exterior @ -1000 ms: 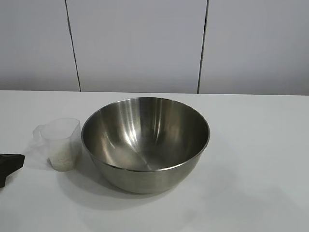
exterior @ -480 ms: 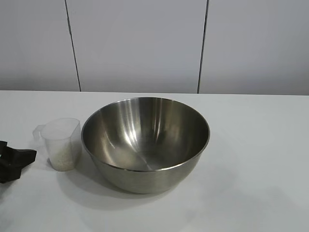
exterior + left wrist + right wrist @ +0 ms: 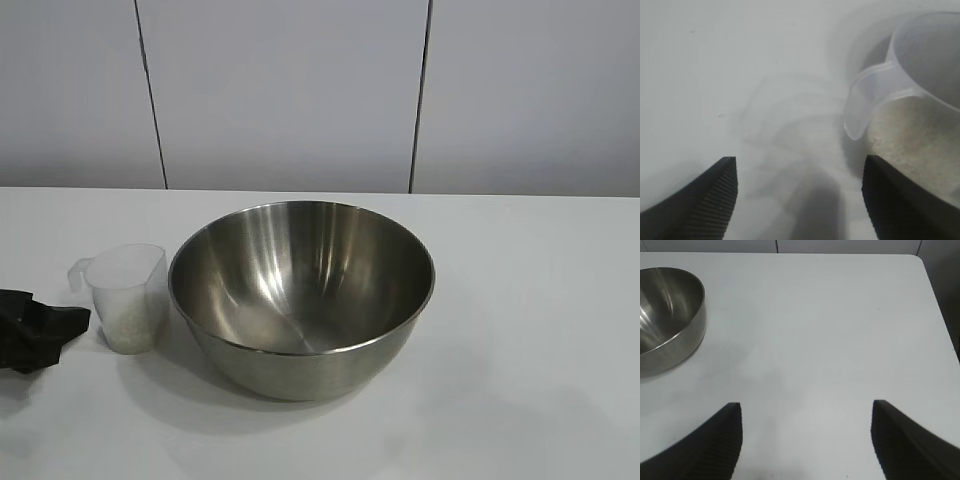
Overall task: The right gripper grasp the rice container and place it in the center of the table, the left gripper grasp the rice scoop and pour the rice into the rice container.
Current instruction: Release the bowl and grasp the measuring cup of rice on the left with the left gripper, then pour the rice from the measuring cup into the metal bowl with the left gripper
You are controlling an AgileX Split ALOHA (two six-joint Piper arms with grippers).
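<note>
My left gripper picks up the rice scoop by its small handle next and keeps the cup upright, because loose rice sits in its bottom.
The rice container, a big shiny steel bowl, stands on the white table near its middle and shows at the edge of the right wrist view. Just left of it, nearly touching, stands the rice scoop, a clear plastic cup with rice in its bottom. My left gripper sits low at the table's left, open, a short way from the scoop's handle; nothing lies between its fingers. My right gripper hovers open over bare table, well off from the bowl and outside the exterior view.
A grey panelled wall runs behind the table. In the right wrist view the table's rounded corner and side edge lie ahead of the right gripper.
My left gripper has slid rightward into view, closing in on the scoop's handle side. Bowl and scoop have not moved.
</note>
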